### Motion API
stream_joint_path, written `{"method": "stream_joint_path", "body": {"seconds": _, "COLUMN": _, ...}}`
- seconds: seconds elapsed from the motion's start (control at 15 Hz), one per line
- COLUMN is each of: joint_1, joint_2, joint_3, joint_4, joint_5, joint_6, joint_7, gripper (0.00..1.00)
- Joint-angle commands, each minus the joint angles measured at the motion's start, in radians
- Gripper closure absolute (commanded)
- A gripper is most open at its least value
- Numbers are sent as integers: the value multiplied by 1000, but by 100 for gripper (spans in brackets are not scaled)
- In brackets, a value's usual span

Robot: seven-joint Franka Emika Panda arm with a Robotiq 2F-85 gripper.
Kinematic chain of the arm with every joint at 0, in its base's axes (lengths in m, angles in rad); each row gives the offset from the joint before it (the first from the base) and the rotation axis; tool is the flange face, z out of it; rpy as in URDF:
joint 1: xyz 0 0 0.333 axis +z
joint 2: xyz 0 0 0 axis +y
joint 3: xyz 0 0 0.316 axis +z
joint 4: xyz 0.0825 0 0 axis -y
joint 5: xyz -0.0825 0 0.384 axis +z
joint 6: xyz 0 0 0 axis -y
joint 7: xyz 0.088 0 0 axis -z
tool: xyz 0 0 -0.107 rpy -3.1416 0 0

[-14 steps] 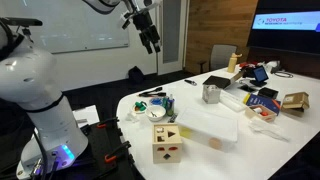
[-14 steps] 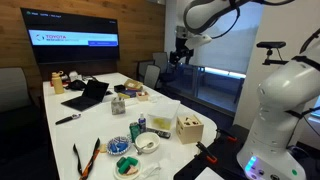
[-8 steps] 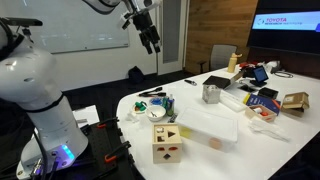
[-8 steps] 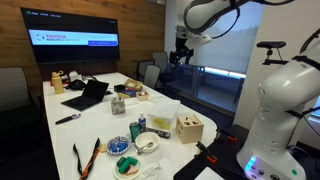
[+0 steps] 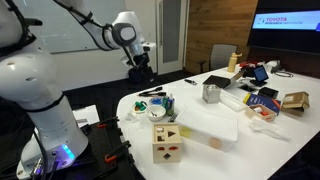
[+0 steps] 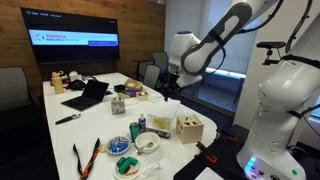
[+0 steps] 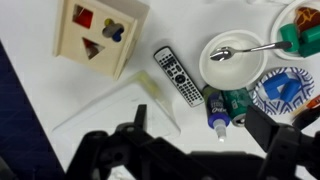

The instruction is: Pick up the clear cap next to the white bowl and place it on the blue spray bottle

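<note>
I will next grab the clear cap's closed end from above, so its open end is free to fit the blue spray bottle.
The white bowl holds a metal spoon and sits by a black remote in the wrist view. It also shows in an exterior view. The blue spray bottle stands right beside the bowl, next to a green can. It shows dark and slim in an exterior view. I cannot make out the clear cap. My gripper is open and empty, well above these things. It hangs over the table's end in both exterior views.
A wooden shape-sorter cube stands near the bowl. A closed clear plastic storage box lies beside it. A blue patterned plate sits near the white bowl, and a grey box, a laptop and clutter fill the far table.
The arm has swung down from high near the ceiling to a lower pose over the table's end. The gripper now points down at the table. The objects have not moved.
</note>
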Motion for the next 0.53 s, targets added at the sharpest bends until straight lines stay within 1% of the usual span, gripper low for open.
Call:
{"method": "stream_joint_path", "body": {"seconds": 0.0, "joint_1": -14, "joint_2": 197, "joint_3": 55, "joint_4": -16, "joint_5": -31, "joint_6": 130, "joint_7": 179, "gripper": 0}}
{"method": "stream_joint_path", "body": {"seconds": 0.13, "joint_1": -25, "joint_2": 287, "joint_3": 83, "joint_4": -19, "joint_5": -63, "joint_6": 154, "joint_7": 297, "gripper": 0}}
{"method": "stream_joint_path", "body": {"seconds": 0.2, "joint_1": -17, "joint_2": 333, "joint_3": 78, "joint_4": -18, "joint_5": -68, "joint_6": 179, "joint_7": 332, "gripper": 0}}
{"method": "stream_joint_path", "body": {"seconds": 0.33, "joint_1": -5, "joint_2": 423, "joint_3": 58, "joint_4": -8, "joint_5": -119, "joint_6": 215, "joint_7": 433, "gripper": 0}}
{"method": "stream_joint_path", "body": {"seconds": 0.47, "joint_1": 22, "joint_2": 500, "joint_3": 11, "joint_4": 6, "joint_5": -204, "joint_6": 250, "joint_7": 537, "gripper": 0}}
